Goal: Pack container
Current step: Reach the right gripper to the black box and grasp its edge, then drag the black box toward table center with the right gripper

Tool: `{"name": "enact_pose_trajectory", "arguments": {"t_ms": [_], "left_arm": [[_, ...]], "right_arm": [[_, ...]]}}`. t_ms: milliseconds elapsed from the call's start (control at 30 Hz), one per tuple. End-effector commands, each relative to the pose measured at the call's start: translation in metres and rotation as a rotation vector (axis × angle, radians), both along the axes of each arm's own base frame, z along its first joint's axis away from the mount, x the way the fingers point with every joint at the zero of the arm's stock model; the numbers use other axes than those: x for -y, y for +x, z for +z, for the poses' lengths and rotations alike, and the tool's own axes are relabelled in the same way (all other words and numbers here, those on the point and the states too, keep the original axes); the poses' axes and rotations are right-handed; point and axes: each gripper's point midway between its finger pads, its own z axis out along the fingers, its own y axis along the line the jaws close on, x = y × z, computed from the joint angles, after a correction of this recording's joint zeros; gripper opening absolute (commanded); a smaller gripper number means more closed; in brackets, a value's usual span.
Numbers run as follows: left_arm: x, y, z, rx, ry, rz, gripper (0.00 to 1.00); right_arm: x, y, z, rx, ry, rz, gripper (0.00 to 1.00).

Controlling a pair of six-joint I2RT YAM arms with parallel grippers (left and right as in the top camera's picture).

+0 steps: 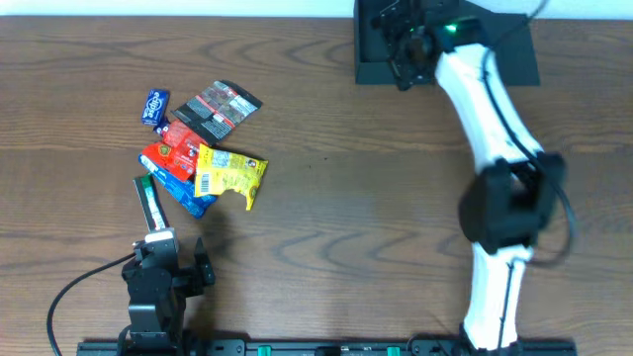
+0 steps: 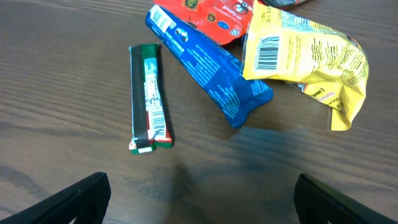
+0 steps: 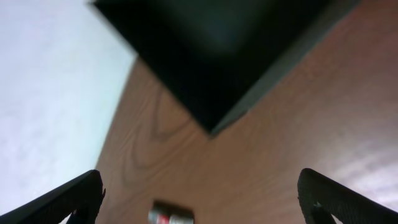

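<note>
The right gripper grabs the container (image 1: 518,55) by the rim of its near side wall (image 1: 419,69) next to drag and turn it, leaving its opening for packing.
The container (image 1: 518,55) is a dark square box at the table's far right edge. Its corner fills the top of the right wrist view (image 3: 217,56). My right gripper (image 1: 406,54) hovers over the box's left part, open and empty (image 3: 199,202). A pile of snack packets lies at the left: a green bar (image 1: 148,201), a blue packet (image 1: 188,195), a yellow packet (image 1: 229,174), a red packet (image 1: 170,153) and a black packet (image 1: 218,107). My left gripper (image 1: 161,249) is open and empty (image 2: 199,205), just short of the green bar (image 2: 149,99).
A small blue packet (image 1: 155,106) lies apart at the pile's far left. The blue (image 2: 208,71) and yellow (image 2: 305,56) packets overlap in the left wrist view. A small blurred packet (image 3: 171,216) shows on the wood in the right wrist view. The wall is close behind the box.
</note>
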Motion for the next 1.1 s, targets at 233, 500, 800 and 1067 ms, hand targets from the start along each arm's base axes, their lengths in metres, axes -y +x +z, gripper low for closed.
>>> {"name": "enact_pose_trajectory", "arguments": {"t_ms": [233, 500, 800, 1067], "left_arm": [[0.0, 0.0, -0.003, -0.007, 0.006, -0.004, 0.95], [0.0, 0.0, -0.003, -0.007, 0.007, -0.004, 0.95], [0.0, 0.0, -0.003, -0.007, 0.007, -0.004, 0.95], [0.0, 0.0, -0.003, -0.007, 0.007, -0.004, 0.95]], "right_arm": [[0.023, 0.021, -0.078, -0.143, 0.046, -0.084, 0.95], [0.036, 0.019, -0.083, -0.146, 0.005, -0.038, 0.4], [0.033, -0.006, -0.091, -0.235, -0.008, 0.037, 0.06], [0.019, -0.067, -0.09, -0.402, -0.082, 0.268, 0.02]]}}
